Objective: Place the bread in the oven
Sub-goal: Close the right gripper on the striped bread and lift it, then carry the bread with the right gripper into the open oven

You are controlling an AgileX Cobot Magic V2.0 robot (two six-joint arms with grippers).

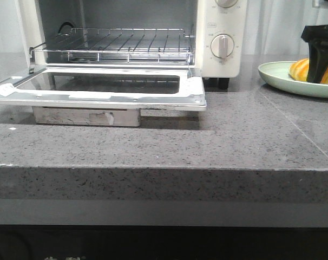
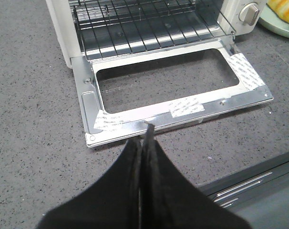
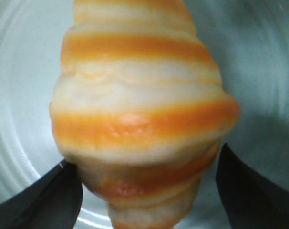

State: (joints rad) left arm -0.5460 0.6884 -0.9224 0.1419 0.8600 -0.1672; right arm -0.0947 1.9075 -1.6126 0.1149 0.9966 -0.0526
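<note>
The robot's right gripper needs to close on the bun now, because its black fingers are on either side of the bun in the right wrist view.
The bread, a glossy yellow bun with orange stripes, lies on a pale green plate at the far right of the counter. It fills the right wrist view. My right gripper is down over it, open, with one black finger on each side of the bun. The cream-white oven stands at the back left with its glass door dropped open and its wire rack bare. My left gripper is shut and empty, hovering in front of the door's edge.
The oven's knobs face forward beside the opening. The grey stone counter stretches between the oven door and the plate. Its front edge drops off below. In the left wrist view the plate shows beyond the oven's corner.
</note>
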